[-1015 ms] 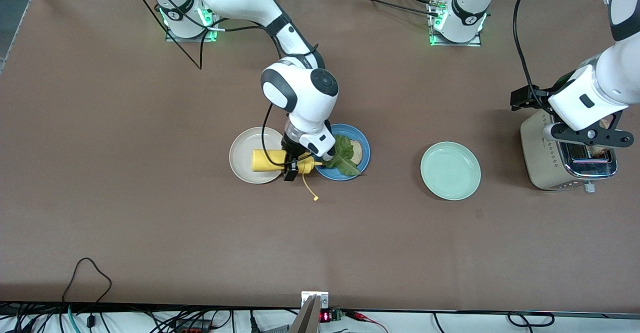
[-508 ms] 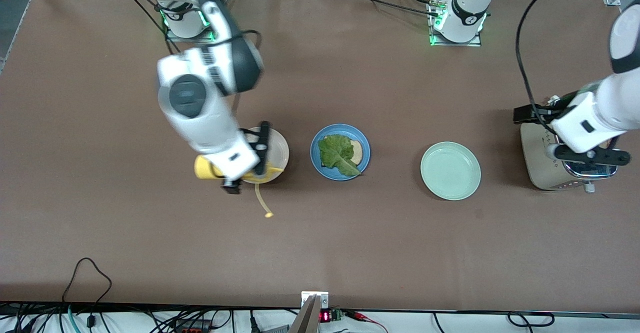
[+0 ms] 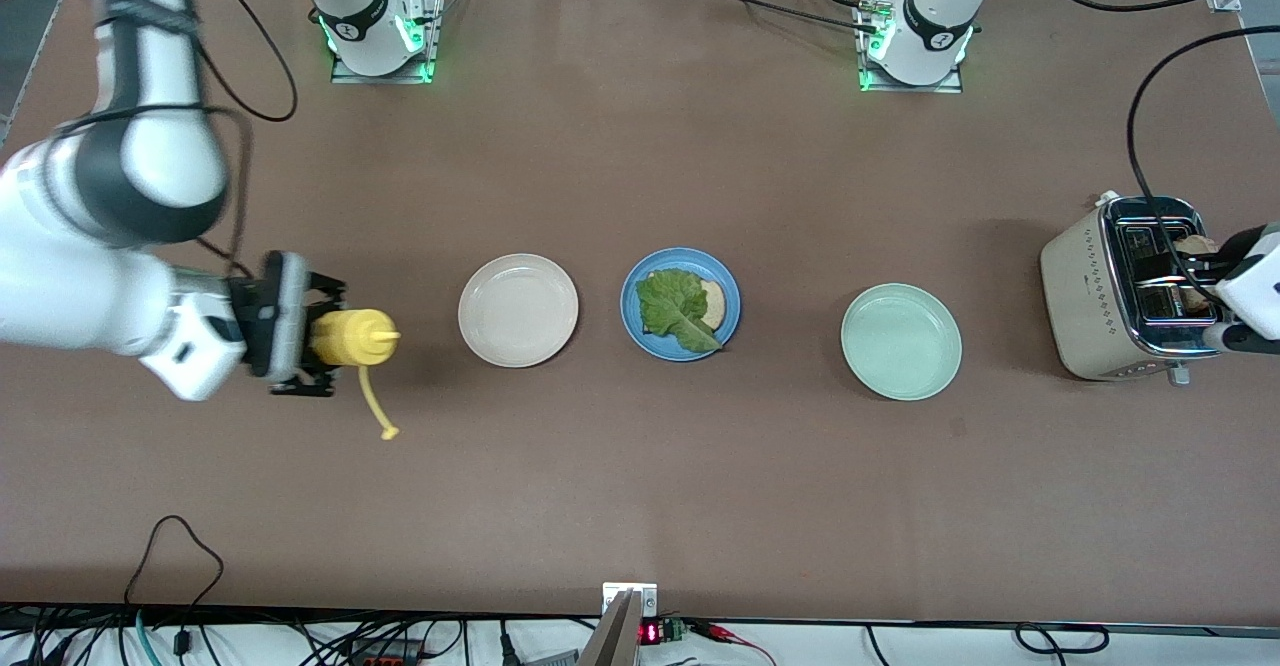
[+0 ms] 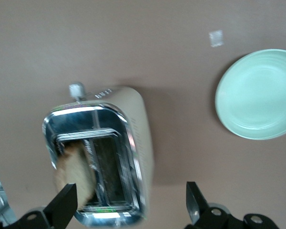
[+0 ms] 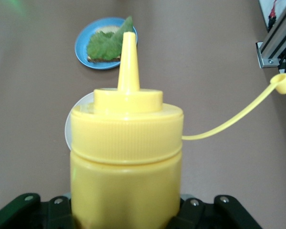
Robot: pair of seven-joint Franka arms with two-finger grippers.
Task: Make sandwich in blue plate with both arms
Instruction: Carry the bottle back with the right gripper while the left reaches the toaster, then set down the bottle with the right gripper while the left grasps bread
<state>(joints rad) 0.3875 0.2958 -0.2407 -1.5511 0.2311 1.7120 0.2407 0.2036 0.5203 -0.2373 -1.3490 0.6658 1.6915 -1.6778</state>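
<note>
The left gripper grabs the bread slice's crust edge standing out of the toaster next, to top the lettuce on the blue plate point(image 3: 632, 291).
The blue plate point(image 3: 632, 291) holds one toasted bread slice point(image 3: 713, 303) with a green lettuce leaf point(image 3: 672, 308) on it. It also shows in the right wrist view point(image 5: 82, 40). A second bread slice point(image 3: 1192, 244) stands in a slot of the toaster point(image 3: 1085, 291), and shows in the left wrist view point(image 4: 75, 174). My left gripper point(image 3: 1228, 298) is open and empty over the toaster's end point(image 4: 128, 206). My right gripper point(image 3: 312, 338) is shut on a yellow squeeze bottle point(image 3: 350, 336) near the right arm's end of the table. The bottle fills the right wrist view point(image 5: 126, 152).
A cream-white plate point(image 3: 518, 309) lies between the bottle and the blue plate. A pale mint-green plate point(image 3: 900, 341) lies between the blue plate and the toaster. The bottle's open cap point(image 3: 388, 433) hangs on its tether.
My right arm has carried the yellow bottle from the blue plate, past the cream plate, toward its end of the table. My left gripper has drawn back, uncovering the toaster's slots.
</note>
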